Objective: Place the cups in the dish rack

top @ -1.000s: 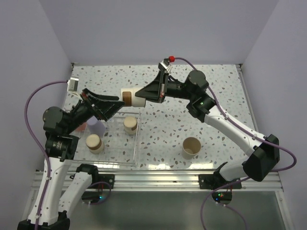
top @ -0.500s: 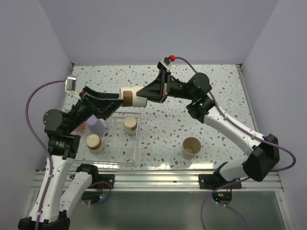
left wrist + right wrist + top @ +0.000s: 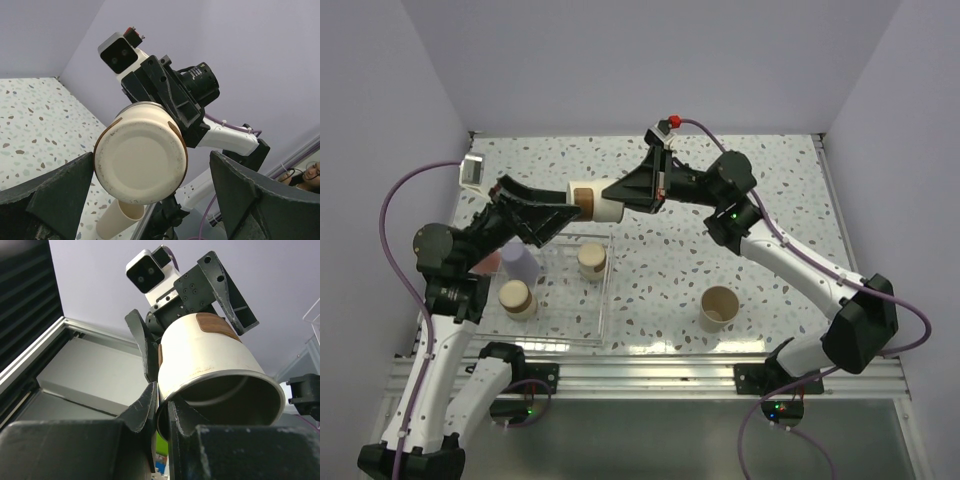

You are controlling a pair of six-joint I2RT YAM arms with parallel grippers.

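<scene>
My left gripper needs to close and catch the cup's base between its fingers.
My right gripper (image 3: 622, 194) is shut on the rim of a cream metal cup (image 3: 597, 200) with a brown band and holds it sideways in the air above the dish rack's (image 3: 603, 312) far edge. In the right wrist view one finger is inside the cup (image 3: 215, 365) and one outside, at the gripper (image 3: 162, 410). My left gripper (image 3: 563, 211) is open at the cup's base. In the left wrist view its fingers (image 3: 65, 192) stand wide on either side of the base (image 3: 141, 160), not touching. The rack holds a lavender cup (image 3: 520, 265) and two brown-banded cups (image 3: 517, 298) (image 3: 591, 260).
A beige cup (image 3: 718, 307) stands upright on the speckled table to the right of the rack; it also shows low in the left wrist view (image 3: 117, 220). Walls close in the table at the back and sides.
My left gripper has risen and come closer to the held cup's base. The right gripper has carried the cup slightly left and up.
</scene>
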